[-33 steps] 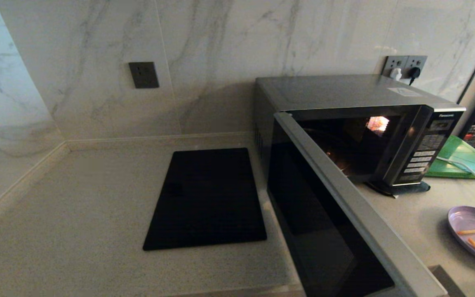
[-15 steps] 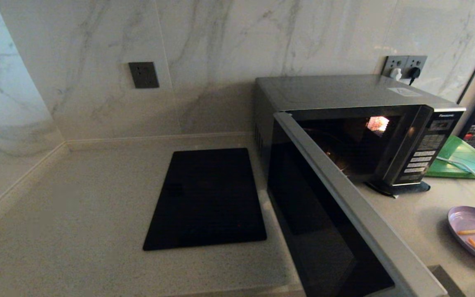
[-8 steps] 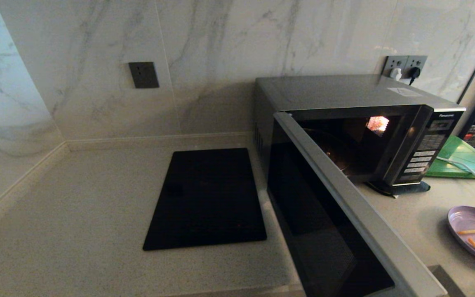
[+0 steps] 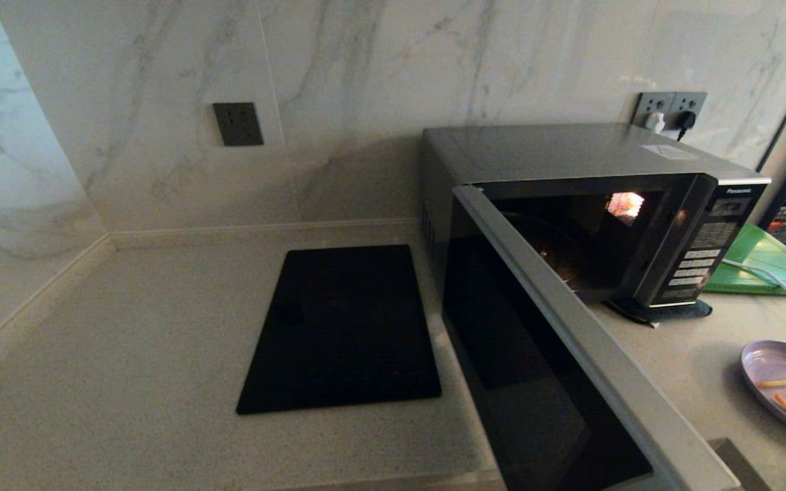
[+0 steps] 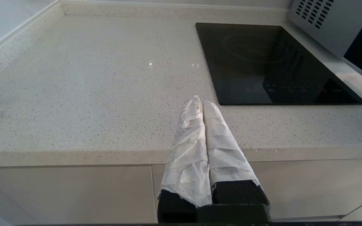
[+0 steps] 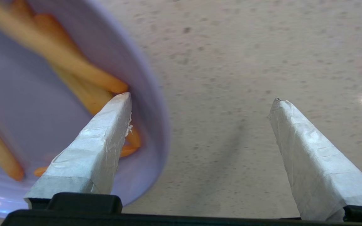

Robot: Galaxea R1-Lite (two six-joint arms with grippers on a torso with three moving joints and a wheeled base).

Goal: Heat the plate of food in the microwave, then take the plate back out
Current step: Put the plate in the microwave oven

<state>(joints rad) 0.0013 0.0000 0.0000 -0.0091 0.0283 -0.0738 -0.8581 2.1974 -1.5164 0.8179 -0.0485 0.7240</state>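
Observation:
The right gripper grabs the plate of food by its rim next, to heat the fries inside the lit microwave.
The silver-grey microwave stands at the back right of the counter with its black glass door swung wide open and its cavity lit. The lavender plate of food with orange fries lies on the counter at the right edge. In the right wrist view the plate of food lies just below my open right gripper; one finger hangs over the plate's rim, the other over bare counter. My left gripper is shut and empty, held before the counter's front edge. Neither gripper shows in the head view.
A flat black cooktop is set into the counter left of the microwave. A green board with a white cable across it lies behind the plate. Marble walls close the back and left. A wall socket is mounted on the back wall.
The plate has not shifted in the head view. Nothing has visibly changed.

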